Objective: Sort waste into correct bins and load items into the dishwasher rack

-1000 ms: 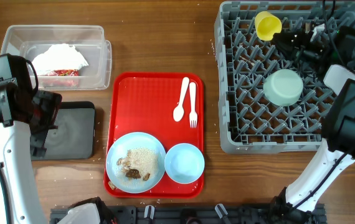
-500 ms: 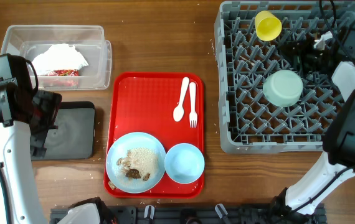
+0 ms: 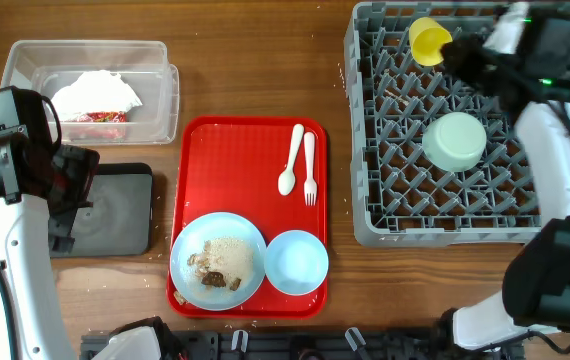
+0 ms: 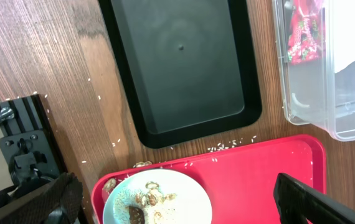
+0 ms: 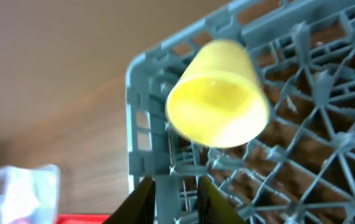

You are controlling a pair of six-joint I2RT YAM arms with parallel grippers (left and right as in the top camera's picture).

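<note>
The right gripper pinches the yellow cup's open rim next. That leaves the cup's body free to turn and settle in the dishwasher rack.
The yellow cup lies on its side at the far left corner of the grey dishwasher rack. My right gripper hovers just beside it, its fingers slightly apart and holding nothing. A mint-green bowl sits upside down in the rack. On the red tray are a white spoon, a fork, a pale blue bowl and a pale blue plate carrying food scraps. My left gripper stands wide open above the black tray.
A clear tub at the far left holds a white napkin and red wrappers. The black tray lies below it, partly under my left arm. Rice grains are scattered between the black tray and the red tray.
My right arm has swung toward the rack's far edge and its gripper has shifted a little beside the yellow cup, which stays in place. The left arm has not moved.
</note>
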